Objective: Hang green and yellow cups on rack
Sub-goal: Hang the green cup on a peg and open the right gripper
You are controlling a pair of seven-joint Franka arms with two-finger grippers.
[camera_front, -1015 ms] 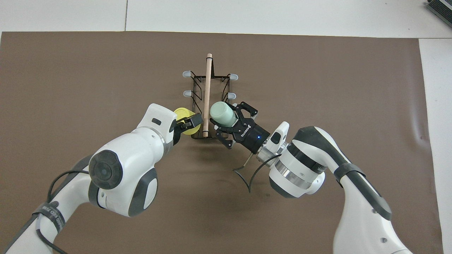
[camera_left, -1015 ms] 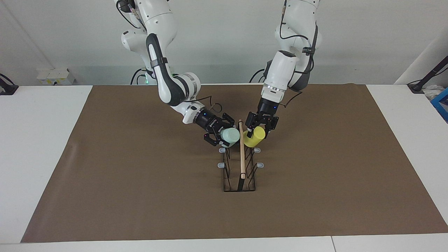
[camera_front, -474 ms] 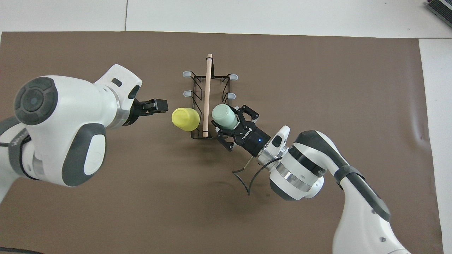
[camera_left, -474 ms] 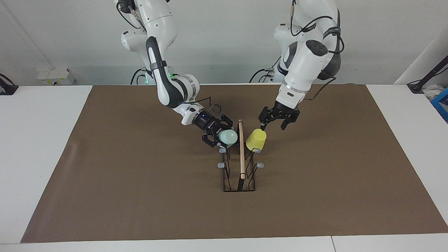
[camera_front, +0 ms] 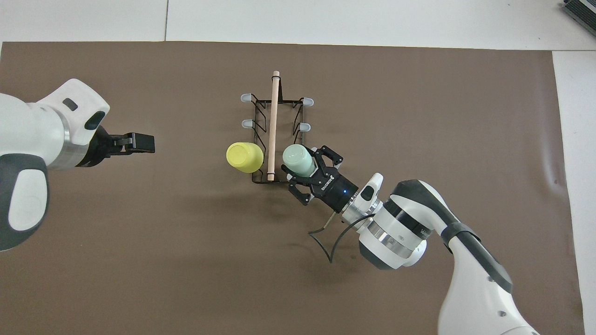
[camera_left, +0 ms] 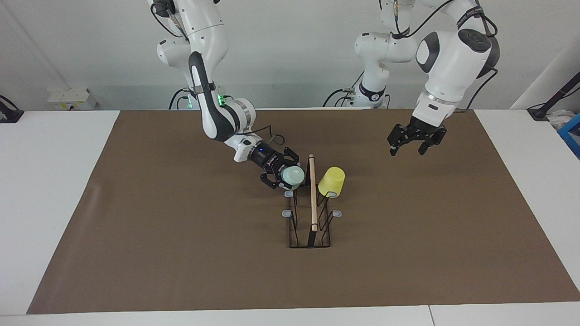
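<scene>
I should let go of the pale green cup [camera_front: 298,160] now with my right gripper. The cup is over the wire rack's side [camera_front: 302,138], so it would hang there.
The black wire rack [camera_left: 312,213] with its wooden rod [camera_front: 274,116] stands mid-mat. The yellow cup [camera_left: 331,180] hangs mouth-down on the rack's prong nearest the robots, on the left arm's side; it also shows in the overhead view [camera_front: 244,157]. My right gripper [camera_left: 286,176] is shut on the pale green cup [camera_left: 293,174] and holds it tilted at the matching prong on the right arm's side, beside the rod [camera_front: 298,160]. My left gripper [camera_left: 409,149] is open and empty, raised over the mat toward the left arm's end [camera_front: 142,143].
The brown mat [camera_left: 181,226] covers most of the white table [camera_left: 45,181]. Two more grey-tipped prongs [camera_front: 305,101] on each side of the rack are bare. A blue box [camera_left: 572,133] sits at the table's edge on the left arm's end.
My left gripper let go of the yellow cup, left it hanging on the prong, and drew up and away toward its own end. The right gripper shifted the green cup slightly lower at its prong.
</scene>
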